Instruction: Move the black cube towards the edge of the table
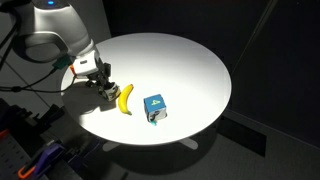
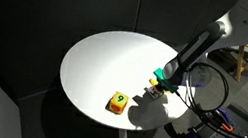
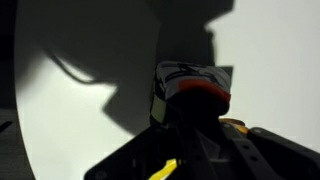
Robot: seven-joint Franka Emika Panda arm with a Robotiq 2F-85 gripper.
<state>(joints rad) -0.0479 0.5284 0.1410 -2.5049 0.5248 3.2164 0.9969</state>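
Note:
The black cube's lower edge (image 1: 110,99) touches the white tabletop beside the banana, toward the table's edge, so the robot's gripper needs to let go of the black cube.
The black cube (image 3: 186,76), dark with white patches, sits between my gripper's (image 3: 190,100) dark fingers in the wrist view. In both exterior views the gripper (image 1: 101,86) (image 2: 159,82) is low over the round white table (image 1: 190,60) (image 2: 105,61), close to its rim on the robot's side. The fingers appear shut on the cube. In the exterior views the cube shows below the fingers.
A yellow banana (image 1: 125,97) lies right beside the gripper. A blue cube (image 1: 155,107) stands past the banana near the table's front rim. A cube with an orange-yellow face (image 2: 116,101) shows near the rim; it may be the same cube.

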